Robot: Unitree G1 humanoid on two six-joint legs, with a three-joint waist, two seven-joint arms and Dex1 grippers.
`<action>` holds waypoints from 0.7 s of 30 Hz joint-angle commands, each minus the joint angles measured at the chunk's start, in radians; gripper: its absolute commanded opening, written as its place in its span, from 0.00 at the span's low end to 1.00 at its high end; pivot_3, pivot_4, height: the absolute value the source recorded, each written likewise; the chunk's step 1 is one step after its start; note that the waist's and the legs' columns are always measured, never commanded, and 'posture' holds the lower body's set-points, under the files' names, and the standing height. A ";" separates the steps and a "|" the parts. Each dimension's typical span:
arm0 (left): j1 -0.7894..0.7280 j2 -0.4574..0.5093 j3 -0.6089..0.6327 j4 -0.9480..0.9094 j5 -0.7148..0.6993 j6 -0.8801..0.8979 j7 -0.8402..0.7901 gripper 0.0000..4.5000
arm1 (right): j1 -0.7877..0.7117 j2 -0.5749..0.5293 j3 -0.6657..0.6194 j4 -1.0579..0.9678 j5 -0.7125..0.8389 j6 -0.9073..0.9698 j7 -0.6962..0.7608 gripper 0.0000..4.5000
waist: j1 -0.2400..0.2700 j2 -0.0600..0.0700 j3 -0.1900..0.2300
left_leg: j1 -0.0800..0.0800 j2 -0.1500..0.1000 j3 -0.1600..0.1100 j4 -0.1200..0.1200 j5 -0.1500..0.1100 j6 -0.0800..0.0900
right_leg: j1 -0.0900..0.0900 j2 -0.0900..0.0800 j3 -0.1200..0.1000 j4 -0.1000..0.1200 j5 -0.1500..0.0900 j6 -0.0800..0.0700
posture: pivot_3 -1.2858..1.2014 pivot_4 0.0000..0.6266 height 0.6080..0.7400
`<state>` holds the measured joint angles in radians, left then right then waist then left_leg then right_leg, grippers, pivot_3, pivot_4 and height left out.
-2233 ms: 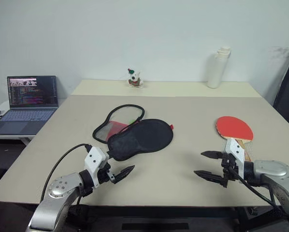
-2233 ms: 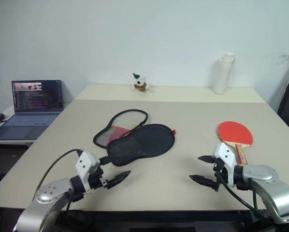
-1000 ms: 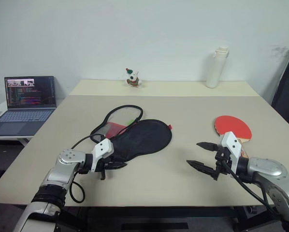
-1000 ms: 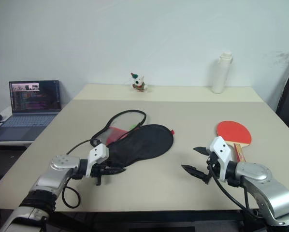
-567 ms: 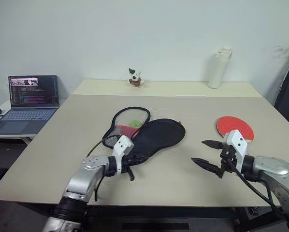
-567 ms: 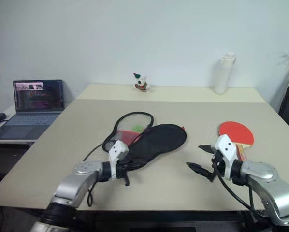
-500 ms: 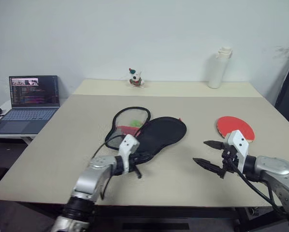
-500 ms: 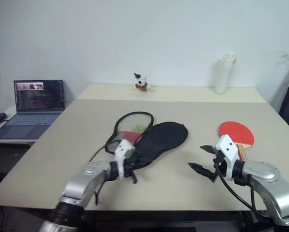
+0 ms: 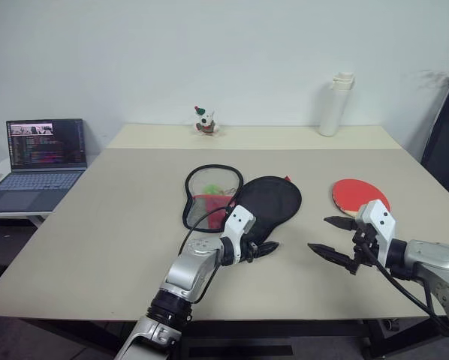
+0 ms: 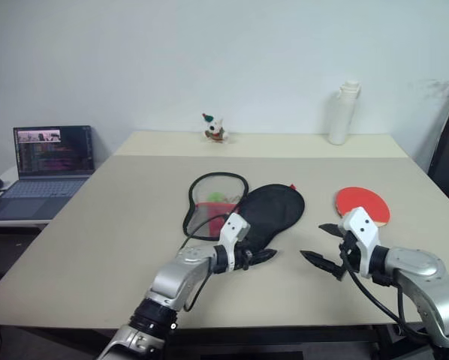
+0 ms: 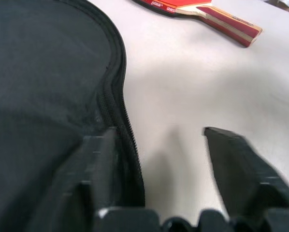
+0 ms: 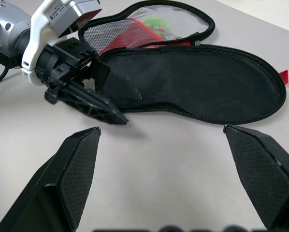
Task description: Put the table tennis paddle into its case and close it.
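The table tennis paddle (image 9: 360,196) should go into the paddle's open case (image 9: 273,202), so I should next grab the paddle by its handle with my right gripper.
The case (image 9: 273,202) lies open at mid-table, black face up, its mesh half (image 9: 212,187) folded out to the left with red and green showing through. My left gripper (image 9: 265,248) sits at the case's narrow near end and is open. In the left wrist view one finger (image 11: 93,159) rests over the black fabric by the zip edge, the other (image 11: 236,159) over bare table. The table tennis paddle (image 9: 360,196) lies red face up to the right, handle (image 11: 231,26) toward me. Just in front of it, my right gripper (image 9: 335,238) hovers open and holds nothing.
A laptop (image 9: 40,161) stands open on a side table to the left. At the table's back edge are a small toy figure (image 9: 204,120) and a white bottle (image 9: 331,105). A dark chair (image 9: 446,150) is at the right.
My left gripper, shut on the case's narrow end, dragged the case rightward toward the paddle, then opened. The right gripper stayed nearly still and open.
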<state>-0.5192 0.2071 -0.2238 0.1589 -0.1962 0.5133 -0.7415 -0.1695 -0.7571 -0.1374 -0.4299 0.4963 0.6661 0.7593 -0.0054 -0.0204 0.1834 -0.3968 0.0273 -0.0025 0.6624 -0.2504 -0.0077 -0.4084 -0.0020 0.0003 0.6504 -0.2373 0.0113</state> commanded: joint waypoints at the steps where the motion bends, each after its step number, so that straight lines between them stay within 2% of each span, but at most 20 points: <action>1: 0.047 0.089 0.055 -0.111 -0.069 0.003 -0.098 0.87 | -0.042 0.040 -0.020 -0.011 0.049 0.082 -0.063 1.00 | -0.002 0.000 0.000 | 0.000 0.000 0.000 0.000 0.000 0.000 | 0.000 0.000 0.002 0.000 0.000 0.000 | 0.52 0.24 1.00; 5: 0.105 0.239 0.152 -0.138 -0.128 -0.038 -0.198 0.87 | -0.128 0.120 0.007 0.027 0.075 0.253 -0.184 1.00 | -0.007 -0.001 0.000 | 0.002 0.002 0.003 0.000 0.000 0.000 | -0.003 0.000 0.008 0.005 0.000 0.000 | 0.52 0.24 1.00; 9: 0.130 0.332 0.238 -0.138 -0.177 -0.068 -0.254 0.87 | -0.222 0.244 0.043 0.100 0.063 0.357 -0.297 1.00 | -0.006 -0.001 0.000 | 0.004 0.002 0.004 0.000 0.000 0.000 | -0.004 0.000 0.012 0.009 -0.001 -0.001 | 0.52 0.24 1.00; 14: 0.145 0.378 0.299 -0.132 -0.184 -0.090 -0.245 0.87 | -0.311 0.433 0.039 0.232 0.044 0.444 -0.447 1.00 | -0.004 -0.001 0.000 | 0.002 0.002 0.005 0.000 0.000 0.000 | -0.006 -0.001 0.014 0.008 0.000 -0.001 | 0.52 0.24 1.00; 21: 0.162 0.373 0.315 -0.184 -0.195 -0.064 -0.207 0.87 | -0.372 0.547 0.102 0.364 -0.024 0.401 -0.506 1.00 | -0.004 -0.001 0.000 | -0.004 0.002 0.006 0.000 0.000 0.000 | -0.013 -0.003 0.015 0.010 0.000 0.000 | 0.52 0.24 1.00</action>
<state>-0.3554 0.5767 0.0677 0.0347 -0.3640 0.4505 -0.9607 -0.5071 -0.2268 -0.0637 -0.0912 0.4983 1.1110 0.2623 -0.0092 -0.0214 0.1837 -0.4000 0.0294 0.0041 0.6625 -0.2504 -0.0077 -0.4214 -0.0050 0.0160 0.6609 -0.2374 0.0113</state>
